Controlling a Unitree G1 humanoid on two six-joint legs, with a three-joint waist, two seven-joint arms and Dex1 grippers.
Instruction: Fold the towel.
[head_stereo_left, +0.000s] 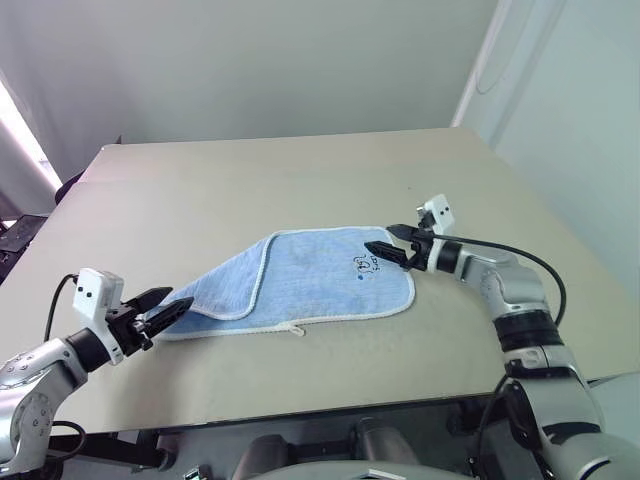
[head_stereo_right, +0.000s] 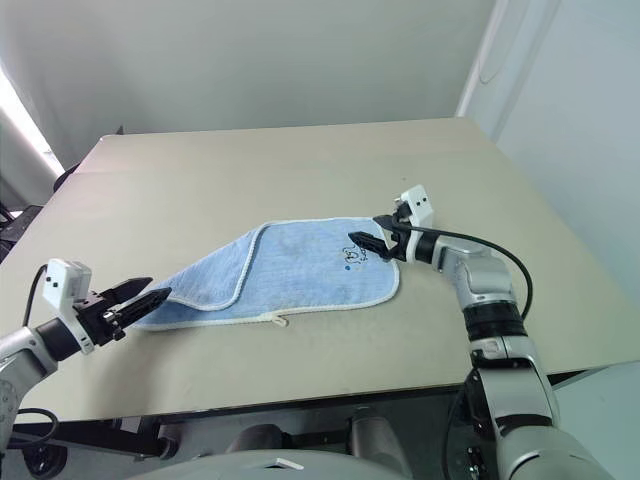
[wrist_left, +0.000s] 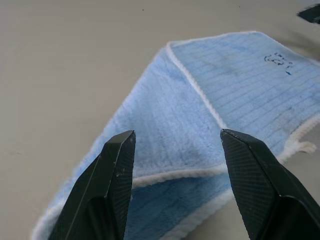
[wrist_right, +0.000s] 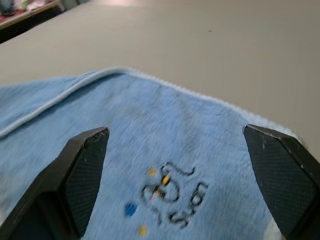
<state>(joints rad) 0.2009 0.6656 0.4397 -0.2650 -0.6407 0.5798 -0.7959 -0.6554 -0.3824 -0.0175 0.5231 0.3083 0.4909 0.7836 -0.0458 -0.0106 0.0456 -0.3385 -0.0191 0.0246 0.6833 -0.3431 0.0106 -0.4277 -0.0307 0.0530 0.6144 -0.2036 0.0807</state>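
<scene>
I need to grab the towel by the white piped edge at its tapered end (head_stereo_left: 192, 308) with my left gripper next, to fold the towel (head_stereo_left: 320, 280).
The towel (head_stereo_left: 320, 280) lies flat in the middle of the table (head_stereo_left: 300, 180), light blue with white edging. Its left part is folded over into a flap that tapers to a point on the left. A dark embroidered mark (head_stereo_left: 367, 265) sits near its right edge, and a white loop (head_stereo_left: 294, 329) sticks out at the near edge. My left gripper (head_stereo_left: 175, 300) is open just off the towel's left tip, with nothing between its fingers (wrist_left: 117, 165). My right gripper (head_stereo_left: 385, 240) hangs wide open over the towel's right edge by the mark (wrist_right: 170, 195).
The table's near edge runs just below the towel, and its right edge lies beyond my right arm. Dark objects (head_stereo_left: 20, 235) stand off the table's left side. A pale wall is behind the far edge.
</scene>
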